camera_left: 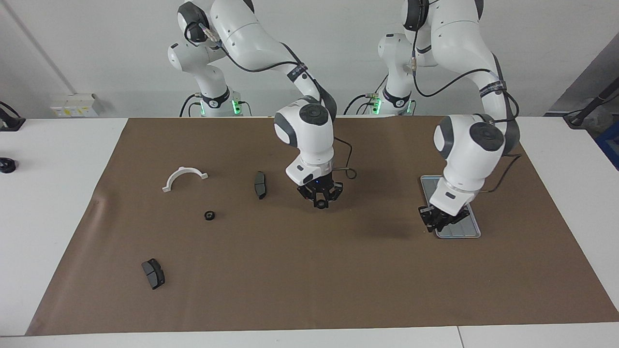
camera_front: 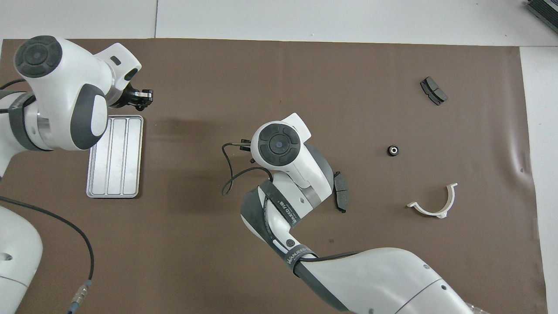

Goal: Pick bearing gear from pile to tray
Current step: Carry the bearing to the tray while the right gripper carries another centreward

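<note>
The robot's left gripper should keep holding until it is back over the silver tray, because its fingers are beyond the tray's far rim in the overhead view.
The pile lies scattered on the brown mat at the right arm's end: a small black ring, also in the overhead view, a white half-ring bracket, and two dark brake-pad pieces. The silver ridged tray lies at the left arm's end; what shows of it in the overhead view holds nothing. My left gripper hangs over the tray's end farther from the robots. My right gripper hangs over bare mat mid-table, beside one brake pad. A small dark round shape shows at its tip.
The brown mat covers most of the white table. The right arm's body hides part of the mat beside the nearer brake pad in the overhead view. A cable loops from the right wrist.
</note>
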You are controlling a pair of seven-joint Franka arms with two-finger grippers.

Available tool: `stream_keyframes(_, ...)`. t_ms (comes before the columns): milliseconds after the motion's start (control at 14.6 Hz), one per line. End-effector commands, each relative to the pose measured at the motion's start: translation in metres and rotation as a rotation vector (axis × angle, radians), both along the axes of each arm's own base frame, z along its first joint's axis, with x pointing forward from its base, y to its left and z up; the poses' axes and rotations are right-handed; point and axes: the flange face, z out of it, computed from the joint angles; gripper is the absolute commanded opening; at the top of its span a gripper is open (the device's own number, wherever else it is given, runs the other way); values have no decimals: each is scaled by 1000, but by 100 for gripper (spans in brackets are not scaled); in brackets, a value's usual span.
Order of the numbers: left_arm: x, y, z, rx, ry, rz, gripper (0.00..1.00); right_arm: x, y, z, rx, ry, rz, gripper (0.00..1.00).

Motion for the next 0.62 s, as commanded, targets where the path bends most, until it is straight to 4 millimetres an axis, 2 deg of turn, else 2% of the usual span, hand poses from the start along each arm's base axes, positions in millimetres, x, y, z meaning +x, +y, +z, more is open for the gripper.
stream_keyframes(0,-9,47,-1,-18,34,-23,0,13,-4,-10,-6,-22,-16,0)
stream_keyframes(68,-14,58,-5,-23,45,-27,0,13,-4,-9,-7,-21,-16,0)
stream_keyframes(137,-24,72,-17,-39,64,-18,0,12,-3,-9,-7,-21,-14,13)
stream_keyframes(205,-37,84,-27,-57,79,-17,0,11,-5,-12,-9,-18,-16,37)
stream_keyframes(274,-49,92,-37,-60,83,-31,0,9,-5,-17,-15,-9,-16,54)
stream_keyframes(342,-63,102,-49,-61,84,-34,0,6,-6,-19,-20,-3,-17,100)
stream_keyframes(479,-77,102,-63,-66,91,-26,0,8,-10,-15,-58,-14,-3,100)
stream_keyframes(547,-77,100,-61,-67,92,-30,0,13,-18,-13,-87,-27,5,100)
